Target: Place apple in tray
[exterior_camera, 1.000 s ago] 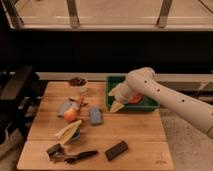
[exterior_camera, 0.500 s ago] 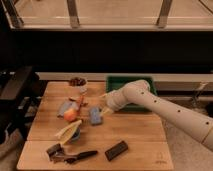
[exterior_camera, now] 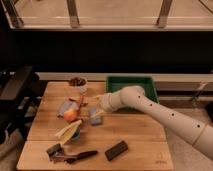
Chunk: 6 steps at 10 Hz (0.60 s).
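Next, my gripper grabs the apple (exterior_camera: 70, 115) by its round sides, to place it in the green tray.
The apple (exterior_camera: 70, 115), small, round and orange-yellow, lies on the left part of the wooden table (exterior_camera: 140, 135). The tray (exterior_camera: 131, 82), a green rectangular bin, stands at the table's back right. My white arm reaches in from the right across the tray's front edge. My gripper (exterior_camera: 98, 106) hovers over the middle of the table, a short way right of the apple and apart from it. Its pale fingers (exterior_camera: 99, 114) stand spread open with nothing between them.
A small bowl of dark items (exterior_camera: 77, 81) sits at the back, left of the tray. A blue-grey object (exterior_camera: 94, 118) lies just under the gripper. A pale-yellow banana-like item (exterior_camera: 67, 131), a black knife (exterior_camera: 79, 156) and a dark bar (exterior_camera: 116, 150) lie toward the front.
My arm has swung left, from over the tray's front corner to the middle of the table, bringing the gripper close to the apple. The objects have not moved.
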Motion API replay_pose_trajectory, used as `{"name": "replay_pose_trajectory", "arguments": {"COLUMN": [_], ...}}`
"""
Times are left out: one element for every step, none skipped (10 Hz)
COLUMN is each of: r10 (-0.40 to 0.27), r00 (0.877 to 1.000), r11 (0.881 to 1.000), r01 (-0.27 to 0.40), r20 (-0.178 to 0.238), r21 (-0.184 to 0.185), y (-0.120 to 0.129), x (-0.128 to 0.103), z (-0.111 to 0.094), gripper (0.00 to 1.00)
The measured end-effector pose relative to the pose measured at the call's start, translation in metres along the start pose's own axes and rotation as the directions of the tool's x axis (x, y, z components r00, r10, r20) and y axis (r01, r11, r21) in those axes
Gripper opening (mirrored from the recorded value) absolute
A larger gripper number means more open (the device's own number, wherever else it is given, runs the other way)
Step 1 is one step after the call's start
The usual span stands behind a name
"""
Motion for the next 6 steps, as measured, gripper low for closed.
{"name": "replay_pose_trajectory", "arguments": {"r10": [0.005, 0.012, 0.022, 0.027, 0.029, 0.028], "r00": [1.0, 0.999, 0.997, 0.996, 0.994, 0.993], "r11": [1.0, 1.0, 1.0, 1.0, 0.999, 0.999], "r01": [-0.005, -0.011, -0.021, -0.027, -0.028, -0.025], "r20": [0.023, 0.05, 0.073, 0.087, 0.102, 0.117], "r21": [-0.002, -0.007, -0.007, -0.009, -0.017, -0.029], "y": [0.002, 0.004, 0.005, 0.005, 0.005, 0.006], "x": [-0.002, -0.005, -0.005, -0.005, -0.009, -0.015], "z": [0.006, 0.012, 0.016, 0.018, 0.024, 0.032], "gripper": [0.65, 0.65, 0.65, 0.65, 0.65, 0.65]}}
